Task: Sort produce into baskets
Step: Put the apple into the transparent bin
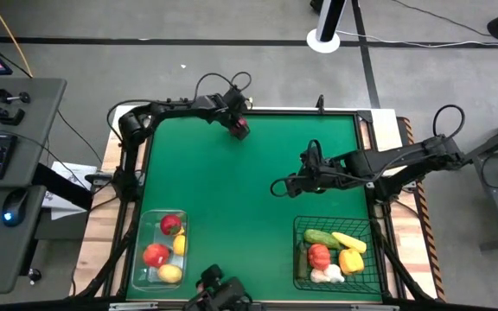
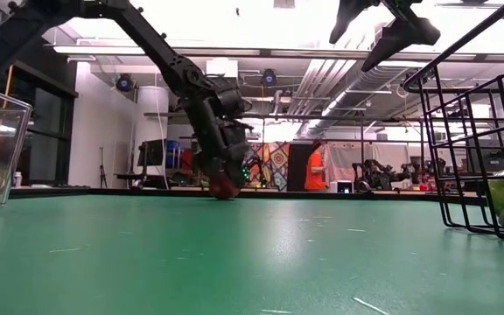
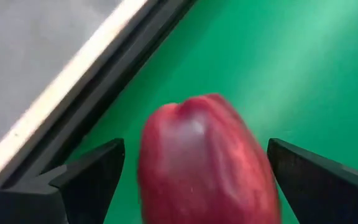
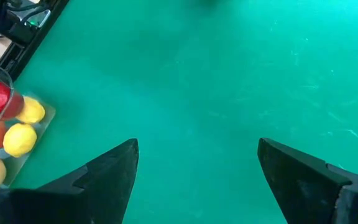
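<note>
The left gripper should sort the red apple into the clear bin [image 1: 138,259] with the other fruit, so it needs to grab the apple by its rounded sides.
A red apple [image 1: 241,130] rests on the green table at its far edge, left of the middle; it also shows in the low view [image 2: 224,186]. My left gripper [image 3: 194,155] is open and points down over it, one finger on each side of the apple [image 3: 204,162]. My right gripper [image 1: 277,187] is open and empty above the table's middle right [image 4: 197,149]. The clear plastic bin [image 1: 138,259] at the near left holds red apples and yellow lemons. The black wire basket [image 1: 299,226] at the near right holds a cucumber, yellow pepper, red pepper and garlic. My left gripper comes at the red apple from above, its fingers [image 3: 98,171] standing beside the apple's two sides. A gap shows at one finger; at the other I cannot tell whether it touches. The apple sits on the table.
The table's black far rail [image 3: 98,93] runs close behind the apple. A dark device [image 1: 219,289] sits at the near edge between bin and basket. The green surface between the containers is bare.
</note>
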Available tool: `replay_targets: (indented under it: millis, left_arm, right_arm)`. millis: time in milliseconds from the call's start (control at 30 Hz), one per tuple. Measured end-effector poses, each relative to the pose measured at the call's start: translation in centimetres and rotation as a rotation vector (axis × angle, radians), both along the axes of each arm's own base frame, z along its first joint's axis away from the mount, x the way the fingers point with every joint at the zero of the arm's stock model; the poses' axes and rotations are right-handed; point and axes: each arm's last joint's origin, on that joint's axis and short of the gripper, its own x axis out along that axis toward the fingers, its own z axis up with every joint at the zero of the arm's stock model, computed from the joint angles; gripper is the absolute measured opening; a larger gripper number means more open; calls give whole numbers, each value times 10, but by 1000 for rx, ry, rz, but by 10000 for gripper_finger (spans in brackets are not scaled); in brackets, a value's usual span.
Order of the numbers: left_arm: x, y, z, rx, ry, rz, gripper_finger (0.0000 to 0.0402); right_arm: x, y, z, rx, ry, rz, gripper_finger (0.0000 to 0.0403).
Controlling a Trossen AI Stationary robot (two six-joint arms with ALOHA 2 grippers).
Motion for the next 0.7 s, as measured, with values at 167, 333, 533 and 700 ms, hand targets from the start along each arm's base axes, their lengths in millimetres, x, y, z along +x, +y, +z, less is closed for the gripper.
replay_targets:
  millis: [167, 333, 533, 700]
  left_arm:
    - [0, -3, -10, -26, 45, -3, 381]
    - [-2, -10, -6, -48, 74, -13, 353]
    - [-10, -23, 35, -16, 56, -54, 267]
    - [-21, -51, 87, -8, -93, -125, 267]
  right_arm:
    - [0, 0, 0, 0, -1, 0, 323]
    - [1, 0, 0, 1, -8, -1, 323]
    - [1, 0, 0, -5, -8, -4, 323]
    - [0, -1, 0, -33, -1, 5, 323]
